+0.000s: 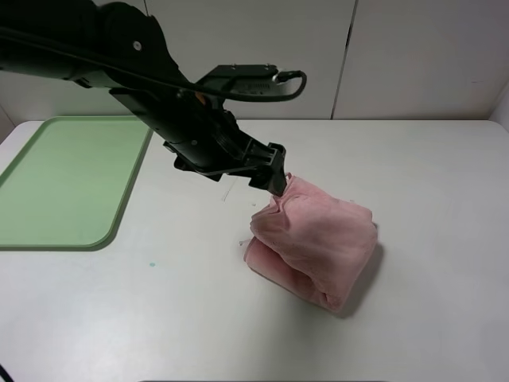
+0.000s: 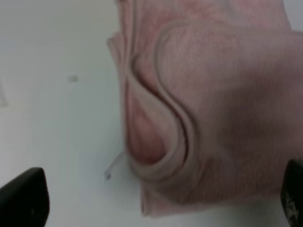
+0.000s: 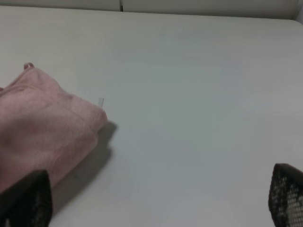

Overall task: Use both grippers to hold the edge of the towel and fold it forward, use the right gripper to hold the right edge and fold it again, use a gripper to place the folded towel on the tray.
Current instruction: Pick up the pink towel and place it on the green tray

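Observation:
The pink towel needs to go on the tray [image 1: 71, 175] folded, so my left gripper will pick it up next by its layered hem [image 1: 278, 197].
The pink towel [image 1: 318, 239] lies folded and bunched on the white table, right of the middle. Its stitched hem [image 2: 176, 118] curves in layers in the left wrist view. My left gripper [image 1: 276, 180] hangs over the towel's far left corner. In its wrist view the left gripper [image 2: 158, 196] has its fingers wide apart with the towel [image 2: 222, 94] between and beyond them, so it is open. My right gripper [image 3: 158, 196] is open over bare table, with the towel [image 3: 42, 127] and its small loop [image 3: 29, 65] off to one side. The light-green tray [image 1: 71, 175] lies at the left, apart from the towel.
The white table [image 1: 429, 175] runs to a pale wall at the back. The bulky black left arm [image 1: 135, 64] with cables stretches from the upper left over the space between tray and towel. The right arm is out of the high view.

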